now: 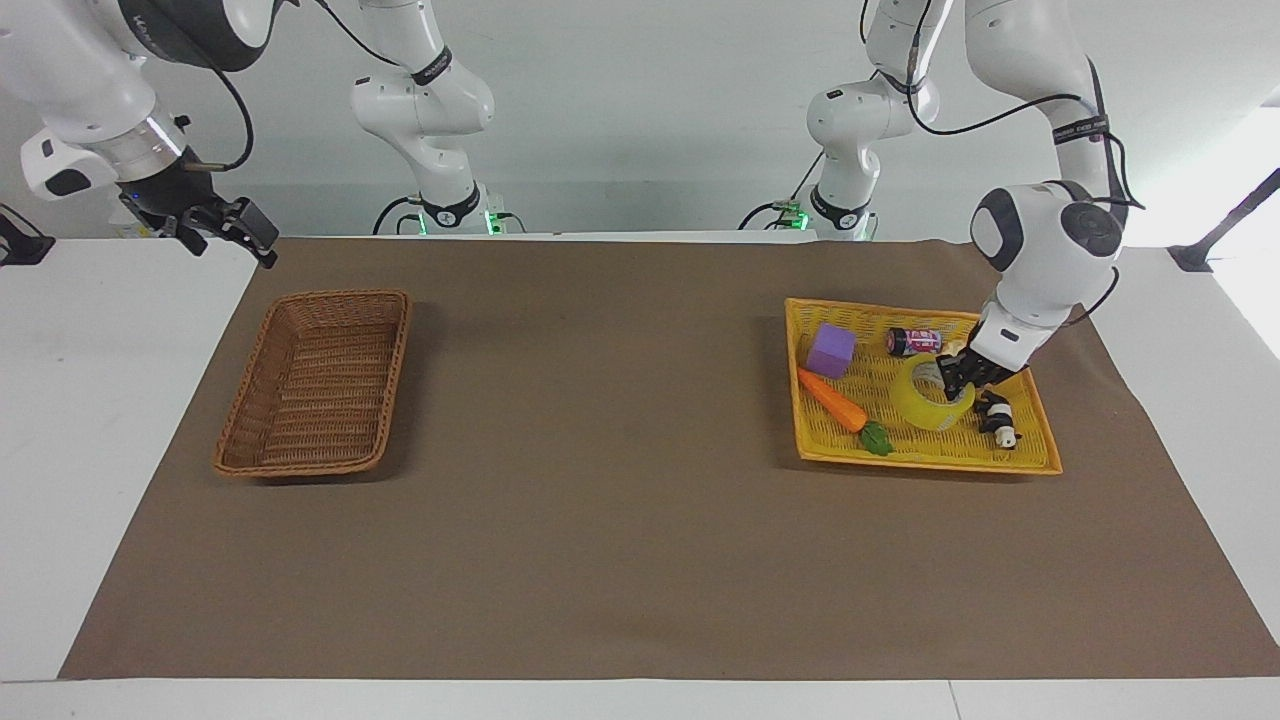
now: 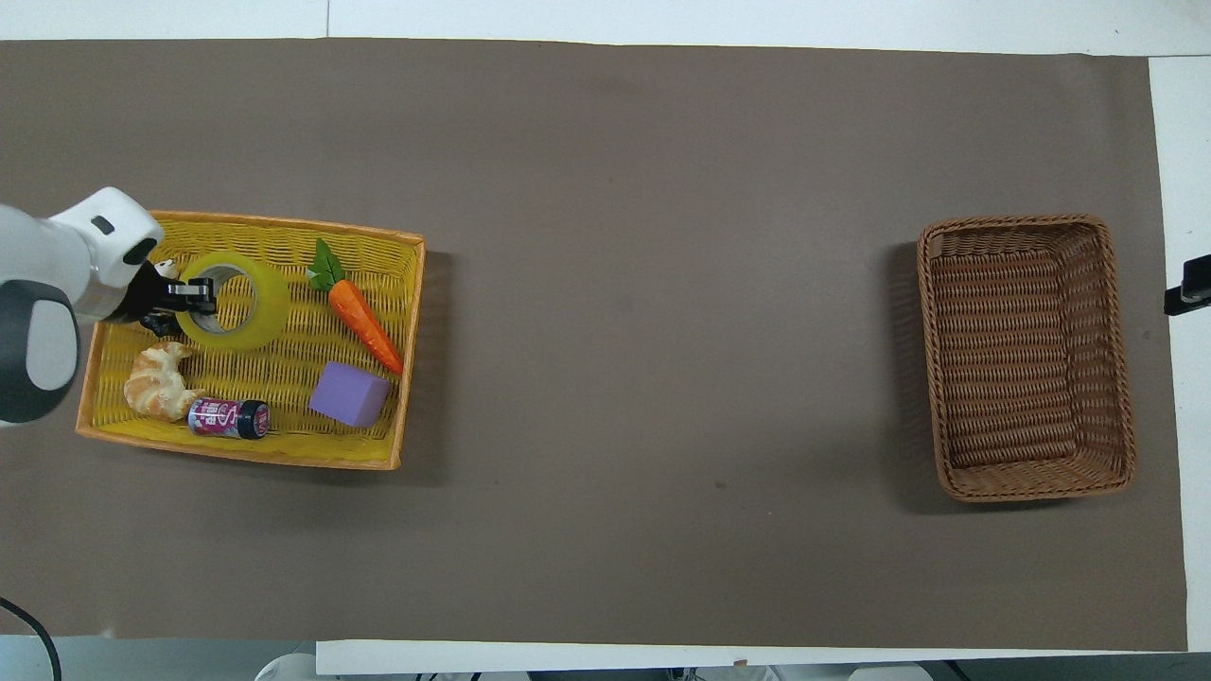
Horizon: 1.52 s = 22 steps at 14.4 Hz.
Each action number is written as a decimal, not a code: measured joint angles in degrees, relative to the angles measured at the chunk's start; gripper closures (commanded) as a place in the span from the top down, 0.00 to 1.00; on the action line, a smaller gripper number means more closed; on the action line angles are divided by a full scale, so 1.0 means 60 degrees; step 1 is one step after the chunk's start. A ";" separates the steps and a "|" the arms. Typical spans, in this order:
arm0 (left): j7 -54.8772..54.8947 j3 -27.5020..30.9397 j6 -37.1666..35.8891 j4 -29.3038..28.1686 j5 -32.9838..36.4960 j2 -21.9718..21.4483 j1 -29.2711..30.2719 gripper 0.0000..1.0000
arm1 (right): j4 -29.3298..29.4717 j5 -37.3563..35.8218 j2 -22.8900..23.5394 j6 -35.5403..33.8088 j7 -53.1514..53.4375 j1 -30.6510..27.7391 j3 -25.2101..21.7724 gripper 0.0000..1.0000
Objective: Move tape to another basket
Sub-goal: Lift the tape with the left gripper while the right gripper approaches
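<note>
My right gripper is to grab the tape by its free side (image 2: 273,302) next, so that it can set the tape in the brown wicker basket.
The tape (image 1: 925,406) (image 2: 271,305), a yellow ring with a white core, hangs tilted just above the flat yellow tray (image 1: 920,458) (image 2: 284,227). My left gripper (image 1: 955,383) (image 2: 201,296) is shut on the ring's wall, one finger inside the hole and one outside. The brown wicker basket (image 1: 262,372) (image 2: 1122,359) stands with nothing in it at the right arm's end of the table. My right gripper (image 1: 236,226) (image 2: 1186,288) waits open in the air over the table's edge beside the basket, holding nothing.
In the yellow tray lie a purple cube (image 1: 832,350) (image 2: 349,393), a toy carrot (image 1: 835,400) (image 2: 364,326), a small can (image 1: 912,341) (image 2: 227,417), a croissant (image 2: 161,380) and a black-and-white toy (image 1: 997,417). Brown paper (image 1: 600,450) covers the table between tray and basket.
</note>
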 measured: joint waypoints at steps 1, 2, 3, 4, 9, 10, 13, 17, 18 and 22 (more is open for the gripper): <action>-0.0452 -0.0016 -0.0476 0.0628 -0.0464 0.0044 -0.0303 0.00 | 0.0000 0.0000 0.0000 0.0000 0.0000 0.0000 0.0000 1.00; -0.0975 -0.0030 -0.0703 0.1009 -0.0944 0.0058 -0.0716 0.00 | 0.0000 0.0000 0.0000 0.0000 0.0000 0.0000 0.0000 1.00; -0.1586 -0.0051 -0.0773 0.1199 -0.1331 0.0058 -0.1223 0.00 | 0.0000 0.0000 0.0000 0.0000 0.0000 0.0000 0.0000 1.00; -0.2330 -0.0077 -0.0778 0.1285 -0.1650 0.0062 -0.1865 0.00 | 0.0000 0.0000 0.0000 0.0000 0.0000 0.0000 0.0000 1.00; -0.5443 -0.0155 -0.0443 0.1741 -0.3114 0.0084 -0.4924 0.00 | 0.0000 0.0000 0.0000 0.0000 0.0000 0.0000 0.0000 1.00; -0.5928 -0.0160 -0.0345 0.1869 -0.3311 0.0083 -0.5278 0.00 | 0.0000 0.0000 0.0000 0.0000 0.0000 0.0000 0.0000 1.00; -0.6308 -0.0174 0.0342 0.2070 -0.4017 0.0093 -0.5721 0.00 | -0.0001 0.0007 0.0000 -0.0157 -0.0126 0.0025 0.0017 1.00; -0.6405 -0.0188 0.0546 0.2091 -0.4120 0.0108 -0.6051 0.00 | 0.0000 0.0069 -0.0013 -0.0273 -0.1138 0.0335 0.0319 1.00; -0.6406 -0.0179 0.0546 0.2091 -0.4120 0.0115 -0.6050 0.00 | 0.0001 0.0152 -0.0027 -0.0273 -0.1181 0.0537 0.0471 1.00; -0.6406 -0.0098 0.0493 0.2086 -0.4120 0.0142 -0.5990 0.00 | -0.0007 0.2366 -0.0044 -0.0273 -0.1157 0.0981 0.0741 1.00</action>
